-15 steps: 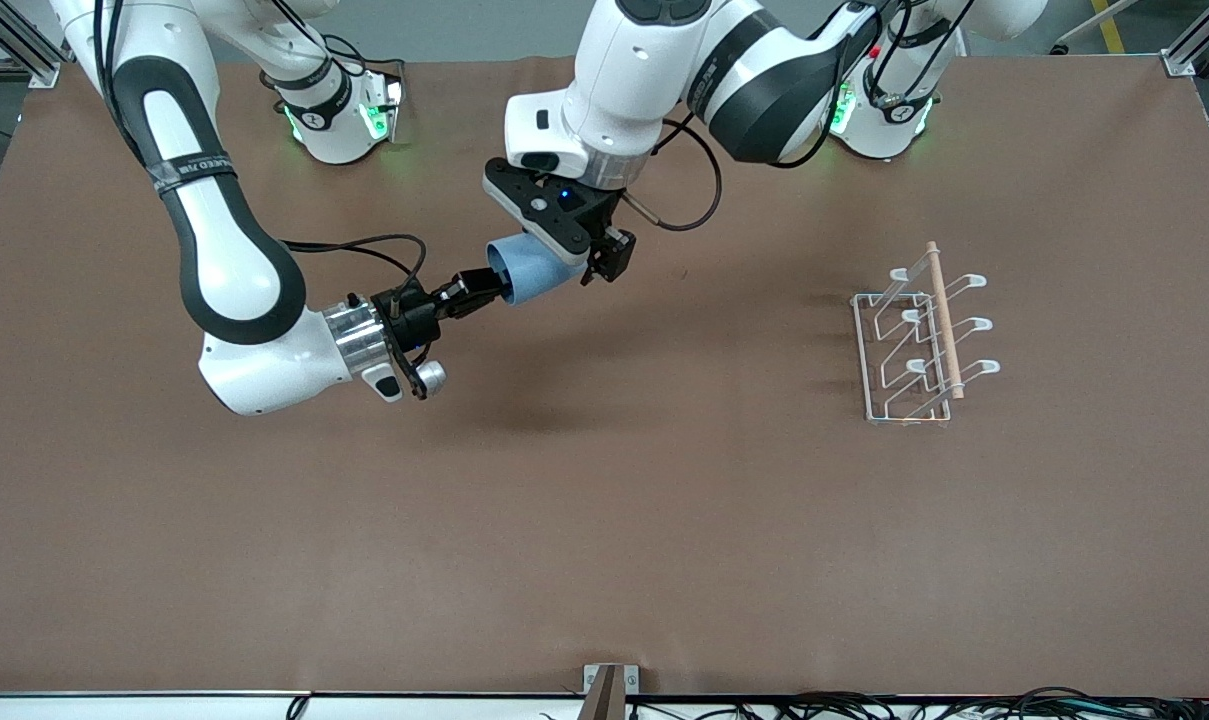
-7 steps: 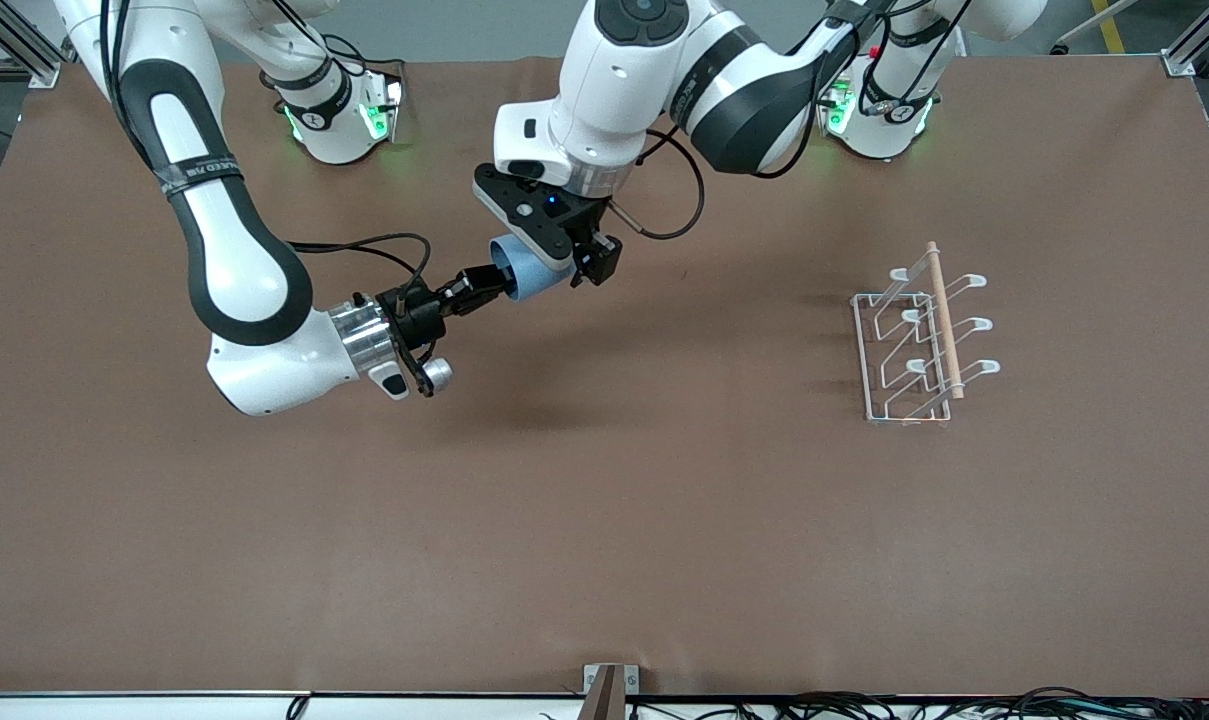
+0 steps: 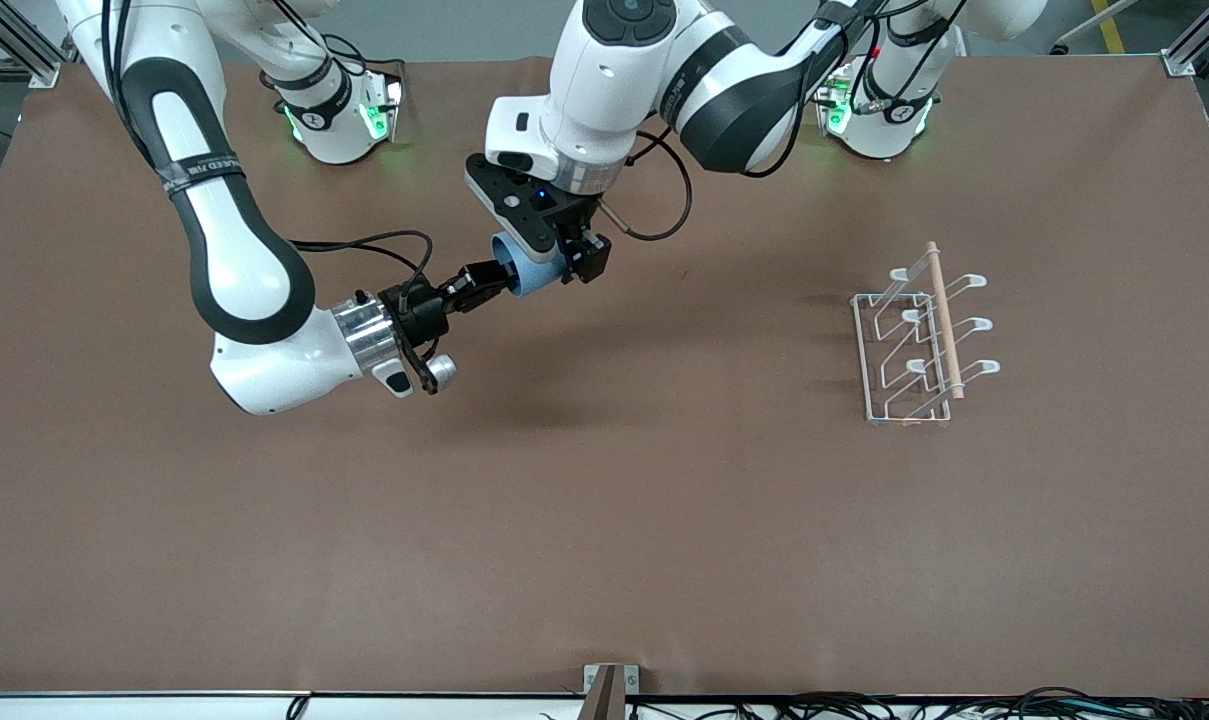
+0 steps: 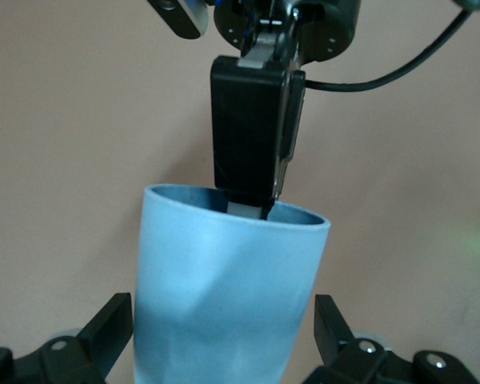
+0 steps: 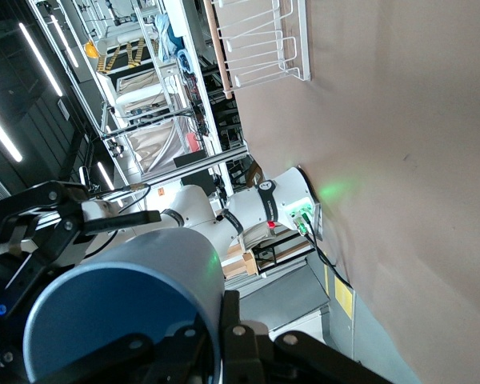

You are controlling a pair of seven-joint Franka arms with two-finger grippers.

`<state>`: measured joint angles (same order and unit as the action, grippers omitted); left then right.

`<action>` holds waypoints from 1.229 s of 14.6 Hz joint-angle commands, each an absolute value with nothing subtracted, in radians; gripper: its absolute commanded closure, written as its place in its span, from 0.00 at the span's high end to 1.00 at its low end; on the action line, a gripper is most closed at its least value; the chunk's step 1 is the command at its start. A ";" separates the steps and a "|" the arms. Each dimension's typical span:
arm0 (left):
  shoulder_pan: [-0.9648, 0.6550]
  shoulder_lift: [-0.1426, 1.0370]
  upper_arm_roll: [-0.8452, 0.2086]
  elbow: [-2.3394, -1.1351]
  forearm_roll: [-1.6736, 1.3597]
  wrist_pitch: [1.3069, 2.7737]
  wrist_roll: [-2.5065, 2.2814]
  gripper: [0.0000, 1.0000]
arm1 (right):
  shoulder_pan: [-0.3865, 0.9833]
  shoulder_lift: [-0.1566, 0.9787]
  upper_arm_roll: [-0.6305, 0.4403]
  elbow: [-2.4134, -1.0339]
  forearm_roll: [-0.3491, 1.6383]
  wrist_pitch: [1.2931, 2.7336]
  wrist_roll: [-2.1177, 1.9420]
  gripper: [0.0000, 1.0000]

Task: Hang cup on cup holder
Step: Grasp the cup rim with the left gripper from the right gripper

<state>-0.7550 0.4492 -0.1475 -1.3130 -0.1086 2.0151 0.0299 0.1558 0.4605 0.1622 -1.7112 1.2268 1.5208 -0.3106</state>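
Next, my left gripper grabs the cup by its body [image 4: 224,320], leaving the light-blue cup's opening [image 4: 208,200] free for the cup holder.
The light-blue cup [image 3: 530,277] hangs on its side in the air over the table's back middle. My right gripper [image 3: 486,283] is shut on the cup's rim, one finger inside and one outside; in the right wrist view the cup [image 5: 120,296] fills the near corner with the right gripper [image 5: 222,336] pinching its wall. My left gripper [image 3: 556,260] is open and straddles the cup's body. In the left wrist view the cup [image 4: 224,280] lies between the left gripper's fingers [image 4: 108,328] with a gap on each side. The white wire cup holder [image 3: 919,340] stands toward the left arm's end.
Brown table surface [image 3: 604,520] spreads between the cup and the cup holder. A small metal bracket [image 3: 609,685] sits at the table edge nearest the front camera. The cup holder [image 5: 264,48] also shows in the right wrist view.
My left gripper has slid farther along the cup toward its rim, covering more of it. Both hands and the cup have drifted slightly toward the bases. The right grip is unchanged.
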 commanded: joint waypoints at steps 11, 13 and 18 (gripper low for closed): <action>-0.750 0.466 -0.144 -1.292 -0.048 1.994 0.064 0.26 | 0.163 0.459 0.158 -1.707 1.250 1.511 -0.318 0.05; -0.750 0.460 -0.141 -1.290 -0.020 1.918 0.064 0.22 | 0.161 0.459 0.158 -1.706 1.250 1.509 -0.305 0.99; -0.746 0.433 -0.138 -1.289 0.093 1.696 0.064 0.22 | 0.149 0.456 0.146 -1.692 1.238 1.525 -0.310 1.00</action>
<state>-0.7439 0.4610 -0.1372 -1.2946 0.0333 1.7809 0.0598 0.1573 0.4609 0.1526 -1.7039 1.2357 1.5252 -0.3113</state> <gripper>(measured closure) 0.203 0.427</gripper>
